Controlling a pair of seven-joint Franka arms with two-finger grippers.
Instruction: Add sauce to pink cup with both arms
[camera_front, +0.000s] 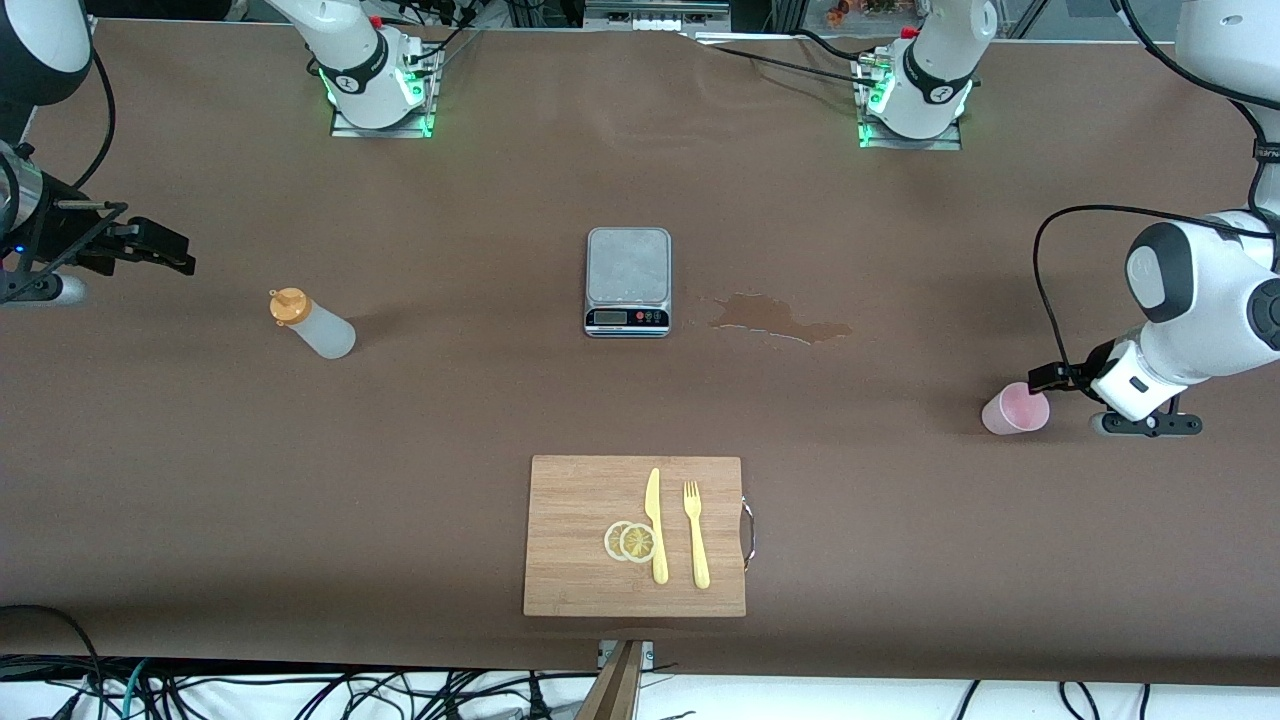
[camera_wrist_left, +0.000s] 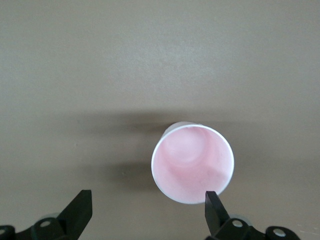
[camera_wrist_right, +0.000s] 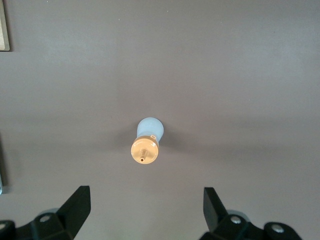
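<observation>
The pink cup's opening needs to stay open to receive the sauce. My left gripper should grab the pink cup by its rim next.
The sauce bottle, whitish with an orange cap, stands upright on the brown table toward the right arm's end. My right gripper is open and empty in the air beside it; the right wrist view shows the bottle ahead of the open gripper, apart from it. The pink cup stands upright toward the left arm's end. My left gripper is open right next to it; in the left wrist view the cup sits just ahead of the gripper, its rim by one fingertip.
A grey scale sits mid-table, with a wet spill beside it toward the left arm's end. Nearer the front camera, a wooden cutting board holds lemon slices, a yellow knife and a fork.
</observation>
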